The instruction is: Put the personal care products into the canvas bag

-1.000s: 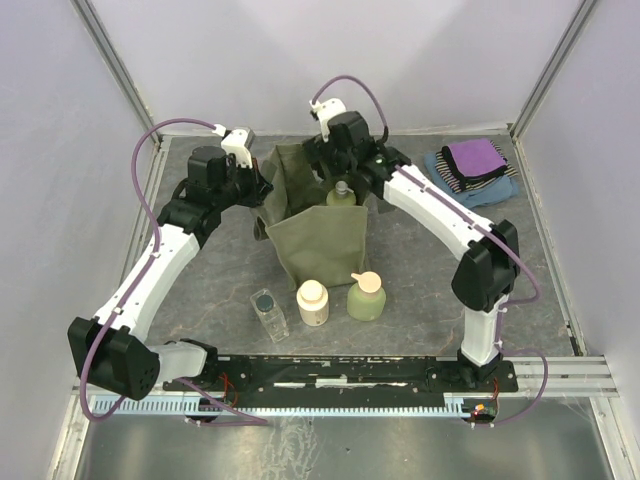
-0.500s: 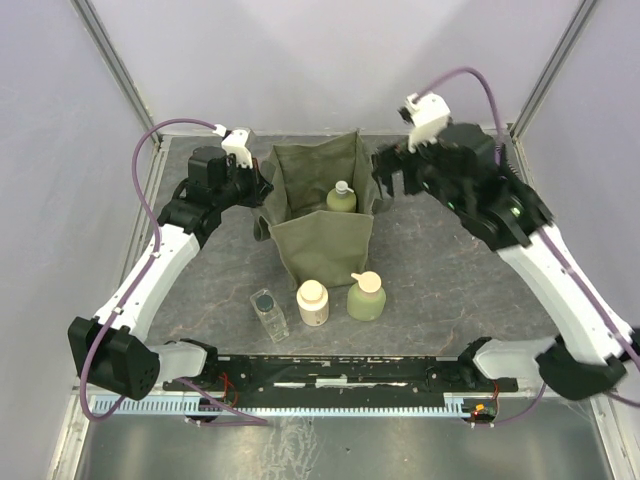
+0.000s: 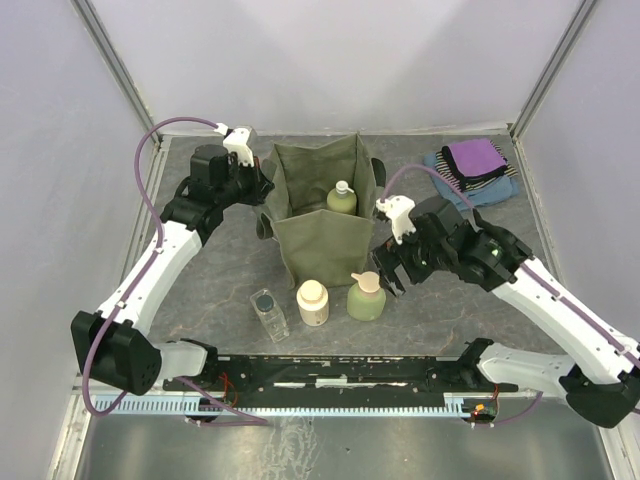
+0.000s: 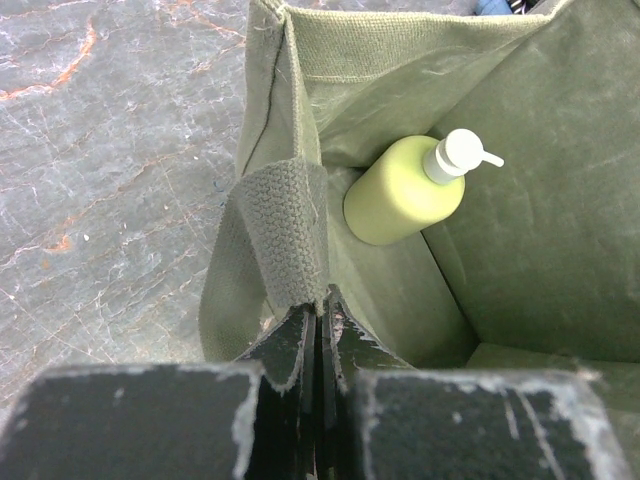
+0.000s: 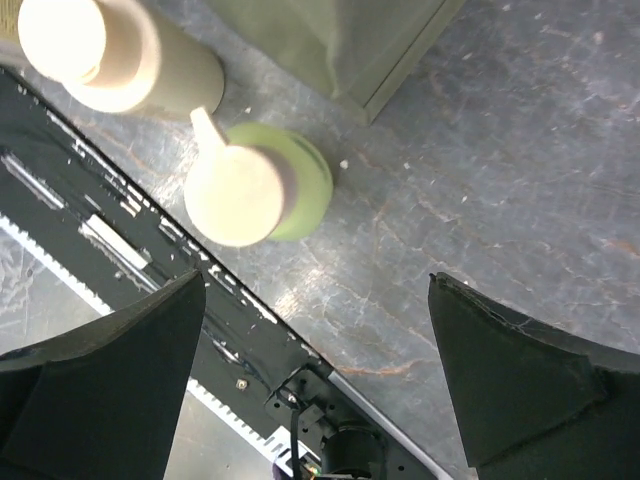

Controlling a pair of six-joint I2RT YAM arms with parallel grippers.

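My right gripper should grab the round green bottle by its peach cap (image 3: 366,295) next. The bottle's body then stays free to go into the canvas bag (image 3: 325,245).
The olive canvas bag (image 3: 325,245) stands open mid-table. The yellow-green pump bottle (image 3: 341,199) rests inside it, also seen in the left wrist view (image 4: 405,190). My left gripper (image 3: 262,185) is shut on the bag's left handle (image 4: 285,230), its jaws (image 4: 322,310) pressed together on the webbing. In front of the bag stand the clear square bottle (image 3: 268,312), the cream bottle (image 3: 313,302) and the round green bottle with peach cap (image 3: 366,295). My right gripper (image 3: 392,275) is open and empty, just right of and above the round green bottle (image 5: 260,185); the cream bottle (image 5: 110,50) lies beyond it.
Folded purple, striped and blue cloths (image 3: 472,170) lie at the back right corner. The black arm-mount rail (image 3: 340,372) runs along the near edge, close in front of the three bottles. Grey walls enclose the table on three sides.
My right gripper left the pump bottle in the bag, swung up and right, then came down in front of the bag beside the round green bottle. The left arm held still.
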